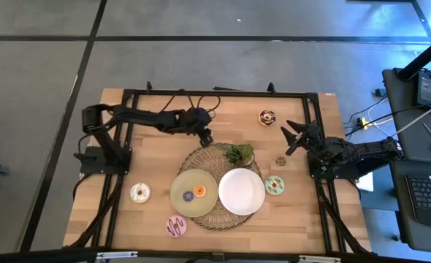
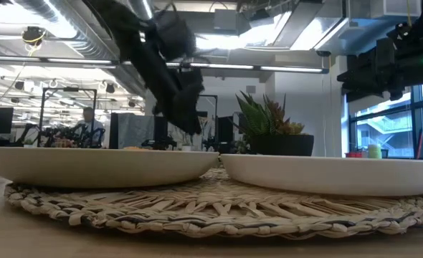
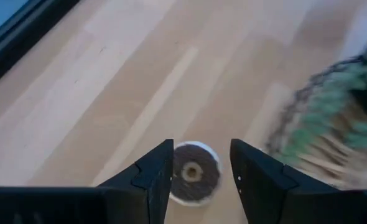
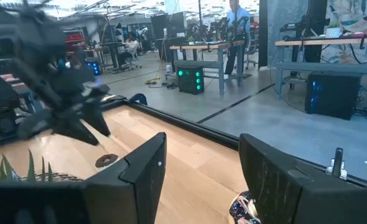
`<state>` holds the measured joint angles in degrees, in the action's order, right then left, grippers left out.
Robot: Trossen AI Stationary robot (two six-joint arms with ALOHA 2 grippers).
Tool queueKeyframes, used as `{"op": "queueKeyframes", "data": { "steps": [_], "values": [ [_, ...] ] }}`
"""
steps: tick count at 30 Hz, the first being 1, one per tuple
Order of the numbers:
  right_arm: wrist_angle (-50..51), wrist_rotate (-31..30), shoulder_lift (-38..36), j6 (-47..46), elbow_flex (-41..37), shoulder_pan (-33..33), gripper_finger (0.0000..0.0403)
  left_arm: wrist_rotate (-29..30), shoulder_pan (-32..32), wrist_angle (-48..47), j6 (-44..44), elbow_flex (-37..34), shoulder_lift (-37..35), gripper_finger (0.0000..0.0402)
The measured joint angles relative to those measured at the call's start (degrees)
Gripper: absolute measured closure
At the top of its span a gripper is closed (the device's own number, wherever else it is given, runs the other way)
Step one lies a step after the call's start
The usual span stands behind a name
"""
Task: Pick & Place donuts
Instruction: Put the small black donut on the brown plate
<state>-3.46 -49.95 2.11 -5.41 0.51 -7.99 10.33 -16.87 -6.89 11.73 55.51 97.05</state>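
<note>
Two other small donuts are on the tan plate. My left gripper next needs to grip the small chocolate-iced donut by its ring to add it to them.
A chocolate-iced donut lies flat on the bare wood just beyond the woven mat's far edge. It also shows in the right wrist view. My left gripper hangs open over it, slanting down. Its two fingers stand on either side of the donut without touching it. Two small donuts, orange and purple, lie on the tan plate. The white plate sits beside it. My right gripper waits open at the table's right edge.
Loose donuts lie about: a sprinkled chocolate one at the far right, a brown one, a mint one, a cream one and a pink striped one. A potted succulent sits on the round woven mat.
</note>
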Motion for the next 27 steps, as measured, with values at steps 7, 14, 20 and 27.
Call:
{"op": "queueKeyframes", "data": {
  "steps": [7,14,20,27],
  "values": [
    [0.0,0.0,0.0,0.0,0.0,0.0,0.0201,0.0,-2.9,1.1,0.9,0.0,5.4,0.0247],
    [0.0,0.0,0.0,-0.1,0.0,0.0,0.0201,-0.3,-3.8,1.4,1.0,0.0,8.1,0.025],
    [0.0,0.0,0.0,-0.1,0.0,0.0,0.0201,-3.3,-3.9,1.5,1.0,0.1,8.7,0.0249],
    [0.0,0.0,0.0,0.0,0.0,0.0,0.0201,-5.2,-3.8,1.3,1.0,0.1,8.7,0.0253]
  ]
}}
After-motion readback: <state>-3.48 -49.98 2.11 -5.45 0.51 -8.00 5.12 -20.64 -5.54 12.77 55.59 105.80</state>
